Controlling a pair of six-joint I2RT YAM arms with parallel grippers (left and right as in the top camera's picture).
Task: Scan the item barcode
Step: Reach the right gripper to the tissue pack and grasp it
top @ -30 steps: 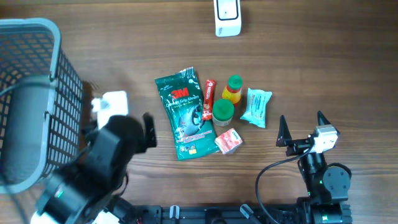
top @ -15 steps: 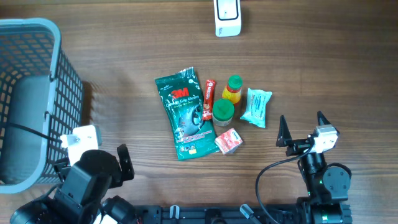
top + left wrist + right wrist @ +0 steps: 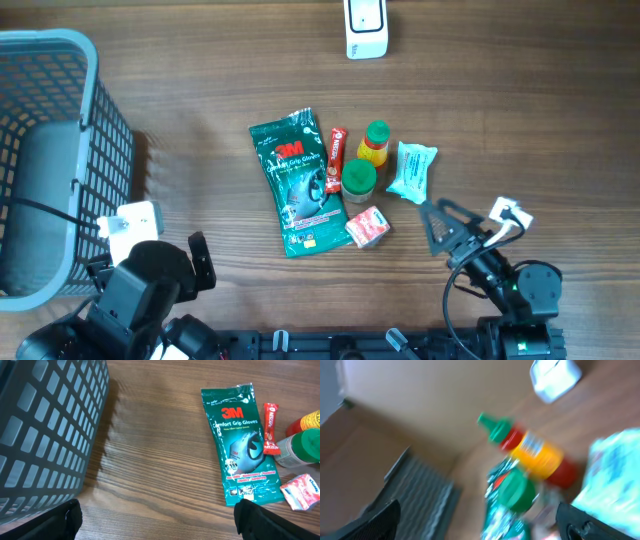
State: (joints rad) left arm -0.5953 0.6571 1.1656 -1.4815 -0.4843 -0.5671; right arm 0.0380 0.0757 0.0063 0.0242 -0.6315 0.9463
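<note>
The small pink packet (image 3: 367, 226) lies against the glove pack, so my right gripper should pinch it by its edge away from the glove pack, where the table is clear.
Several items lie grouped mid-table: a green 3M glove pack (image 3: 298, 182) (image 3: 241, 444), a red sachet (image 3: 335, 159) (image 3: 270, 428), a yellow-and-red bottle with a green cap (image 3: 374, 143) (image 3: 535, 452), a green-lidded jar (image 3: 358, 179) (image 3: 516, 491), a teal packet (image 3: 412, 171) and a small pink packet (image 3: 367, 226) (image 3: 302, 491). A white scanner (image 3: 365, 28) stands at the far edge. My left gripper (image 3: 150, 262) (image 3: 160, 520) is open over bare wood, left of the pack. My right gripper (image 3: 432, 228) (image 3: 480, 520) is open, pointing left at the items; its view is blurred.
A grey plastic basket (image 3: 50, 160) (image 3: 45, 425) fills the left side, close beside my left arm. Bare wooden table lies between the basket and the glove pack, and to the right of the teal packet.
My left arm drew back toward the near-left corner, then stayed still. My right gripper swung left and tilted toward the items. Both stayed open.
</note>
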